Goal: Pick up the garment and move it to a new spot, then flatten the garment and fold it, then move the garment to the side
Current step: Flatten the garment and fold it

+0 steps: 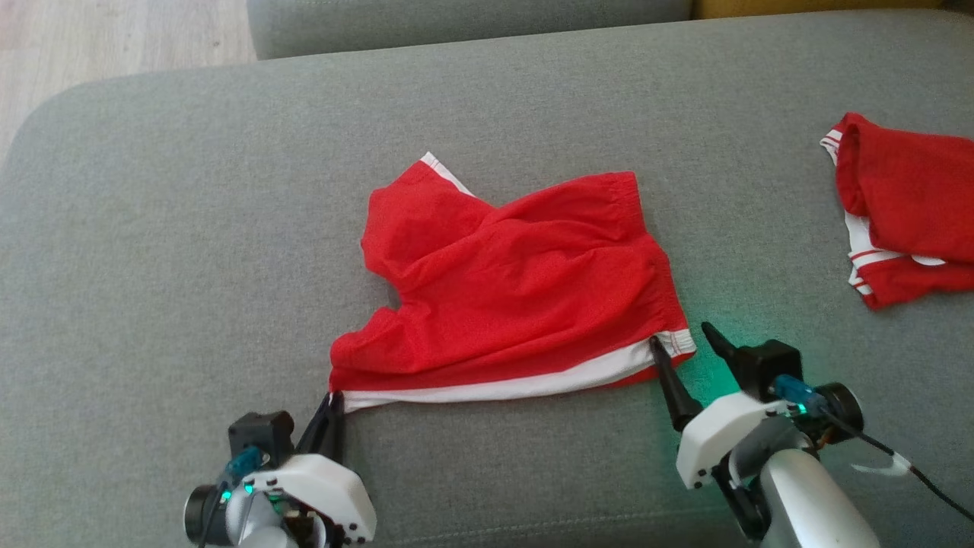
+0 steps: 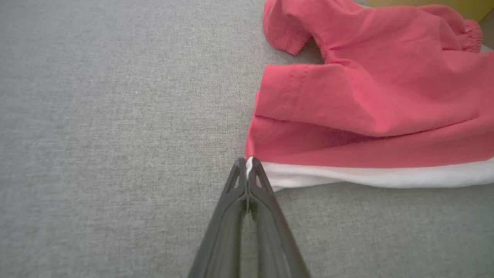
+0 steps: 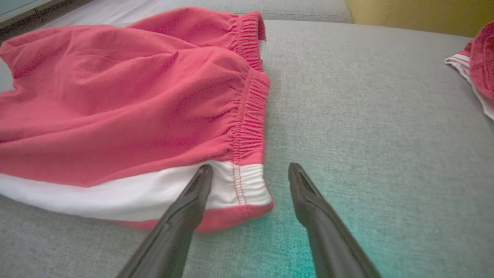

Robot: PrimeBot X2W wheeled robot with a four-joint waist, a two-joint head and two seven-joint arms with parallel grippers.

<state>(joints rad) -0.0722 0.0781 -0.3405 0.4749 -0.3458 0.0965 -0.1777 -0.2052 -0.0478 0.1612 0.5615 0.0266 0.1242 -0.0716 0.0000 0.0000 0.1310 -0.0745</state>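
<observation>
Next, my right gripper needs to grab the garment by its white-striped waistband corner [image 1: 676, 342], where the garment's edge folds up from the cushion while the red cloth [image 1: 520, 283] lies slack.
The garment [image 1: 517, 281] is a pair of red shorts with a white side stripe, lying rumpled in the middle of the grey sofa cushion. My left gripper [image 1: 332, 399] is shut on the garment's near left corner, and the left wrist view shows a sliver of the garment's [image 2: 370, 104] white stripe pinched between that gripper's [image 2: 247, 164] tips. My right gripper [image 1: 679, 336] is open at the waistband corner. In the right wrist view its [image 3: 250, 169] fingers straddle the garment's [image 3: 127, 104] white and red corner, one finger [image 3: 193, 197] over the cloth, the other on bare cushion.
A second red piece of clothing with white trim [image 1: 902, 209] lies at the cushion's far right, its edge [image 3: 476, 58] also in the right wrist view. Another grey seat cushion [image 1: 472, 23] runs along the top, with the yellow sofa back at the upper right, and wooden floor [image 1: 114, 38] shows at the upper left.
</observation>
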